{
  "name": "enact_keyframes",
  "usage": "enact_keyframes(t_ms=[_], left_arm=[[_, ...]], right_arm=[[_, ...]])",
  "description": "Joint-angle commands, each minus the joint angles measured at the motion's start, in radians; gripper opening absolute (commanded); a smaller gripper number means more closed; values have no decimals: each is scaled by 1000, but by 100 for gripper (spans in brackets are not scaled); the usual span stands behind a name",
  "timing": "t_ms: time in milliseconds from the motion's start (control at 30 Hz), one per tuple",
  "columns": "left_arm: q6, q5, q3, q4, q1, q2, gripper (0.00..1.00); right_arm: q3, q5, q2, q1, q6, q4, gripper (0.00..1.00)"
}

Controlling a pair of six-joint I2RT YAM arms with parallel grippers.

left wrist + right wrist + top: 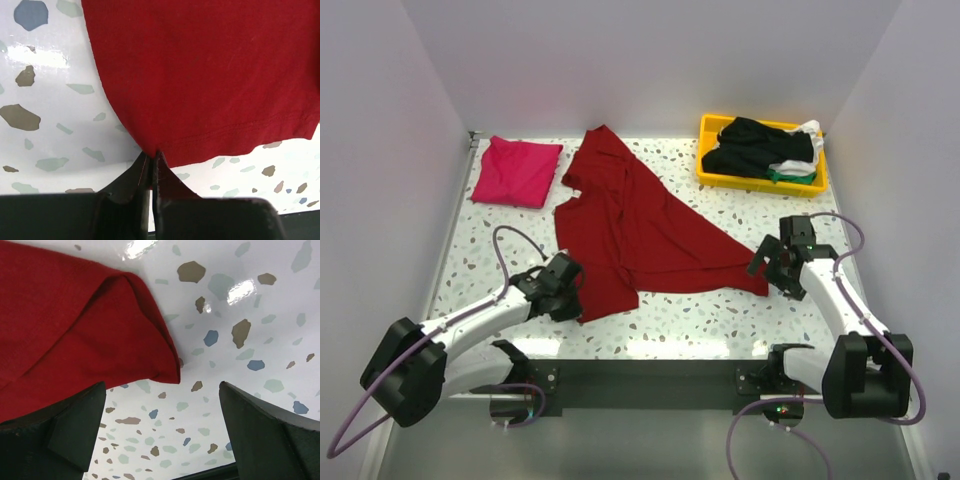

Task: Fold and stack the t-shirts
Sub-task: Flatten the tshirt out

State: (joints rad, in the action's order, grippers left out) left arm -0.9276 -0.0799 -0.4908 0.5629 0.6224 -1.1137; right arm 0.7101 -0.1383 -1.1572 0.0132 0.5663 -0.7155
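The dark red t-shirt's free corner (764, 291) (173, 377) is opposite my left gripper's hem corner. My right gripper should pinch it there to spread the shirt for folding.
A dark red t-shirt (635, 225) lies spread and rumpled across the middle of the table. My left gripper (572, 292) is shut on its near left hem corner; the left wrist view shows the jaws pinched on the red hem (210, 135). My right gripper (767, 268) is open and empty just by the shirt's right corner (165, 371), which lies on the table ahead of its fingers (75, 430). A folded magenta-pink t-shirt (517, 171) lies at the far left. Black, white and green shirts (760, 148) sit in a tray.
A yellow plastic tray (710, 175) stands at the far right corner. White walls close in the speckled table (720, 315) on three sides. The dark front rail runs between the arm bases.
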Motion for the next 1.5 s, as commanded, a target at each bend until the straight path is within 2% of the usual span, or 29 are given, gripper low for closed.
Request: enact_keyframes(t_ms=[0, 233, 367, 400, 500, 667, 700, 867, 933, 967, 1067, 1100, 1133, 1267, 1467], left_arm=[[-7, 16, 47, 3, 10, -14, 1], [65, -122, -81, 75, 10, 15, 0], [98, -227, -164, 138, 10, 11, 0], [113, -230, -176, 140, 10, 11, 0], [130, -225, -209, 141, 10, 6, 0], [142, -199, -210, 131, 10, 28, 0], [144, -196, -209, 129, 10, 34, 0], [144, -195, -207, 121, 10, 48, 0], [141, -198, -212, 123, 10, 45, 0], [139, -198, -215, 126, 10, 43, 0], [138, -193, -226, 129, 10, 43, 0], [138, -193, -233, 130, 10, 46, 0], [138, -195, -238, 130, 10, 55, 0], [173, -221, -305, 134, 8, 112, 0], [271, -369, -555, 132, 10, 202, 0]], right_arm=[[-15, 31, 10, -47, 15, 17, 99], [-37, 43, -7, -73, -6, 4, 97], [-63, 89, -24, -81, -3, 66, 87], [-67, 129, -38, -79, -2, 79, 80], [-96, 169, -64, -81, 7, 123, 71], [-126, 174, -107, -79, 15, 188, 65], [-130, 166, -114, -81, 15, 198, 61], [-136, 157, -186, -79, 20, 258, 58], [-136, 157, -196, -81, 18, 268, 48], [-138, 169, -199, -81, 20, 274, 37], [-141, 195, -181, -79, 17, 271, 19], [-141, 215, -155, -79, 14, 265, 4], [-139, 220, -135, -79, 9, 255, 0], [-80, 241, -1, -79, -17, 168, 0], [188, 227, 211, -81, -57, 16, 0]])
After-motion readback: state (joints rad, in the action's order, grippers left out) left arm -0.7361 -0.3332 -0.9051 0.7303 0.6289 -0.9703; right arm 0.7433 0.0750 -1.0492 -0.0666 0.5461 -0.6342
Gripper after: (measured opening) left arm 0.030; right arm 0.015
